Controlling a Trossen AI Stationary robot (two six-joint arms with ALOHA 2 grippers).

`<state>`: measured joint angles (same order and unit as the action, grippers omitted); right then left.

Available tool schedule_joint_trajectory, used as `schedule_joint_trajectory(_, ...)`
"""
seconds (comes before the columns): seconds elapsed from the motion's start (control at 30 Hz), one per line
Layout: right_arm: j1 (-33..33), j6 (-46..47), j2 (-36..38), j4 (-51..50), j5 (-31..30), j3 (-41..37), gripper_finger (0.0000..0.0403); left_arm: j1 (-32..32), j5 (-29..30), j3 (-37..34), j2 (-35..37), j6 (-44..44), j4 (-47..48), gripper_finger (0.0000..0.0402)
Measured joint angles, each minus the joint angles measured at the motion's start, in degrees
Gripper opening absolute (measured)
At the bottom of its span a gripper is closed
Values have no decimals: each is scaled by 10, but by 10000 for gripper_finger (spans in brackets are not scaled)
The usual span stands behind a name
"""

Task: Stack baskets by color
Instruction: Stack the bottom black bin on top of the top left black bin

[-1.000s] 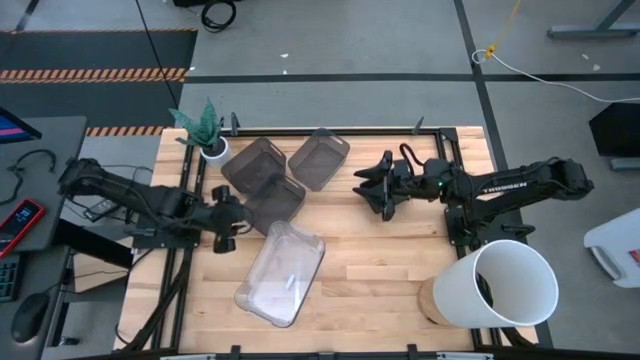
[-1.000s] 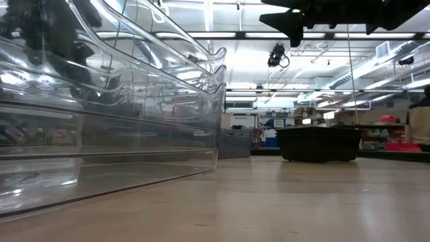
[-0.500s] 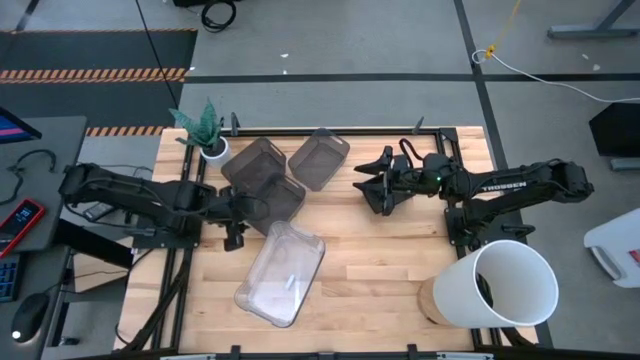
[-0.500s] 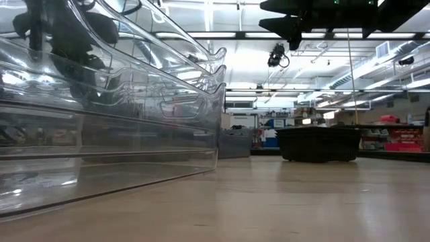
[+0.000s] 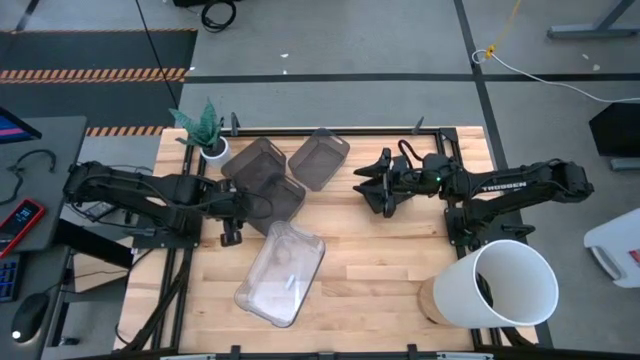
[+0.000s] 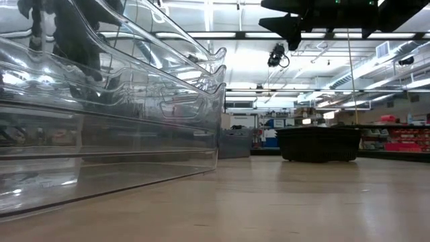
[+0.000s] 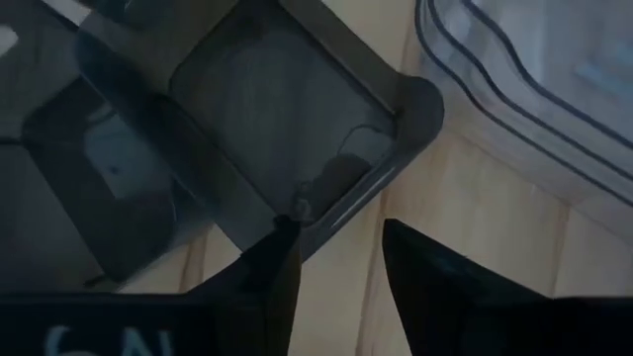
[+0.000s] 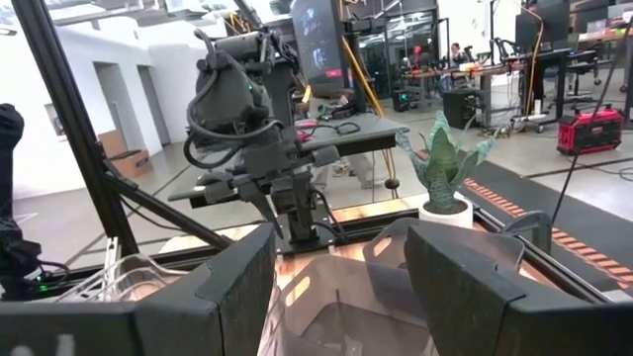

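Observation:
My left gripper needs to grab the nearest grey basket by its rim (image 5: 258, 227) next, to stack it in the grey basket by the plant pot (image 5: 257, 162).
Three smoky grey baskets lie at the table's far left: one (image 5: 255, 163) by the plant pot, one (image 5: 319, 158) to its right, one (image 5: 277, 199) nearer. A nested stack of clear baskets (image 5: 282, 272) rests on its base in the middle, and fills the left of the low view (image 6: 101, 114). My left gripper (image 5: 240, 220) hangs open, pointing steeply down over the near corner (image 7: 401, 109) of the nearest grey basket, fingers apart (image 7: 341, 272) with bare wood between them. My right gripper (image 5: 372, 186) stands open and level, right of the grey baskets, facing them (image 8: 341, 287).
A big white bucket (image 5: 505, 285) stands upright at the near right corner. A small white plant pot (image 5: 213, 148) stands at the far left corner. A black low bin (image 6: 319, 143) shows far off in the low view. Bare wood lies between clear stack and bucket.
My left gripper has moved a little up, staying over the near corner of the nearest grey basket. The baskets have not moved.

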<state>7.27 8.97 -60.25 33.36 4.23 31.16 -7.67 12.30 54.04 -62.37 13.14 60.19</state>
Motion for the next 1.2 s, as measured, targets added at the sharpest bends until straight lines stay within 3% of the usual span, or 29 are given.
schedule_joint_trajectory(0.23, 0, 4, -12, 0, 0, 0, 231, -1, 2, 0, -1, -47, 33, 148)
schedule_joint_trajectory(0.47, 0, 4, -15, 7, 0, 0, 231, -28, -18, 0, -2, -207, 59, 160)
schedule_joint_trajectory(0.73, 0, 3, -15, 5, 0, 0, 231, -51, -7, 0, -3, -192, 67, 154)
schedule_joint_trajectory(0.87, 0, 0, -15, 7, 0, 0, 231, -47, 49, -1, -5, -197, 64, 152)
schedule_joint_trajectory(1.2, 0, 0, -15, 13, 0, 0, 231, -7, 30, -1, -96, -290, 33, 133)
